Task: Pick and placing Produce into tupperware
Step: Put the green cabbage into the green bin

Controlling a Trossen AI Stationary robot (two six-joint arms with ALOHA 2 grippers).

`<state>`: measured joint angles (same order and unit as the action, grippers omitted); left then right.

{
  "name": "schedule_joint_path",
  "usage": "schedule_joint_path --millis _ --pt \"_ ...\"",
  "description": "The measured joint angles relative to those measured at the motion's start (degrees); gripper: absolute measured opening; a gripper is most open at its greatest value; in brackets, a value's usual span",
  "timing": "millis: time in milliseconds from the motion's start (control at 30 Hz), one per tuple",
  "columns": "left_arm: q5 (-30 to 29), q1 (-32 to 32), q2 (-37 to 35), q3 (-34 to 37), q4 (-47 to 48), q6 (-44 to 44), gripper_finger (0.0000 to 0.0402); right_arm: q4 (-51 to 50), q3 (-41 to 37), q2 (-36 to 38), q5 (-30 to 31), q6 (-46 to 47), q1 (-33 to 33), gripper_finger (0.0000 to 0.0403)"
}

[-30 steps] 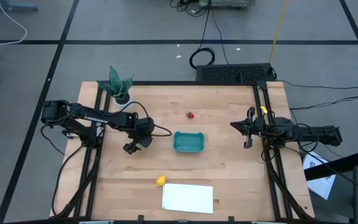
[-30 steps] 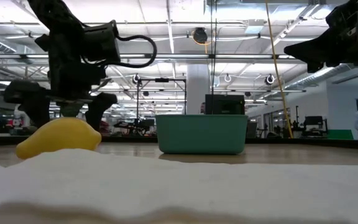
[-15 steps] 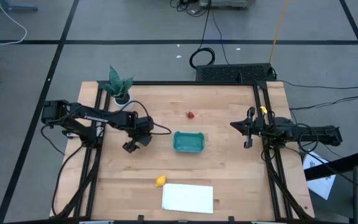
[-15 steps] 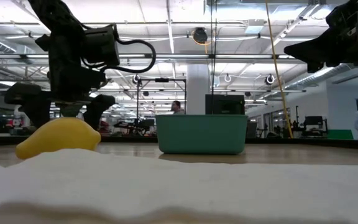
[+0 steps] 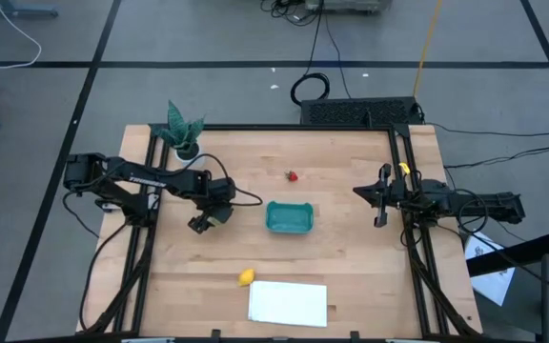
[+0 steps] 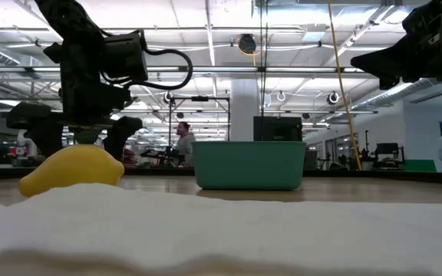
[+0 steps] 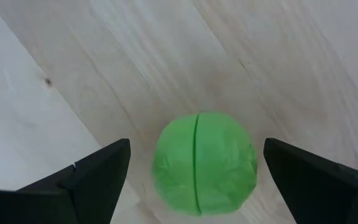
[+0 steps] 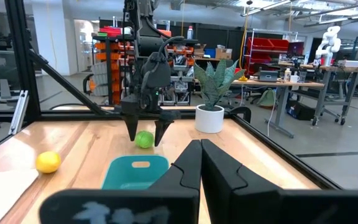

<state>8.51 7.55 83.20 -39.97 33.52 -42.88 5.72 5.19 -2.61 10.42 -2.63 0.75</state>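
Note:
The round green piece is between my fingertips, with one on either side, so my left gripper needs to close on it now and would hold it.
A round lime-green piece of produce (image 7: 204,163) rests on the wooden table. My left gripper (image 7: 197,180) points down over it, open, with one finger on either side and a gap between each finger and the piece; the right wrist view shows this gripper (image 8: 145,130) over the green piece (image 8: 144,139) too. The teal tupperware (image 5: 289,217) stands at mid-table, just right of my left gripper (image 5: 205,221). A small red piece (image 5: 293,175) lies beyond the tub. A yellow lemon-like piece (image 5: 245,277) lies toward the near edge. My right gripper (image 8: 201,163) waits shut at the table's right side.
A flat white sheet (image 5: 288,302) lies at the near edge beside the yellow piece. A potted plant (image 5: 183,129) stands at the far left corner. Black frame rails (image 5: 403,219) run along the table's sides. A person (image 6: 181,143) walks in the room behind.

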Motion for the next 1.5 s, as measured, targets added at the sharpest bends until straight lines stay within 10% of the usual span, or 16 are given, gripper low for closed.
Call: schedule_joint_path --millis 667,1500 --pt "0.3 0.0 -0.1 0.0 -0.1 0.6 0.0220 0.0 0.0 0.0 0.0 0.0 0.0 0.0000" --pt "-1.1 0.0 0.0 -6.7 1.4 4.5 0.0233 -0.2 0.0 0.0 0.0 0.0 0.0 0.0000"
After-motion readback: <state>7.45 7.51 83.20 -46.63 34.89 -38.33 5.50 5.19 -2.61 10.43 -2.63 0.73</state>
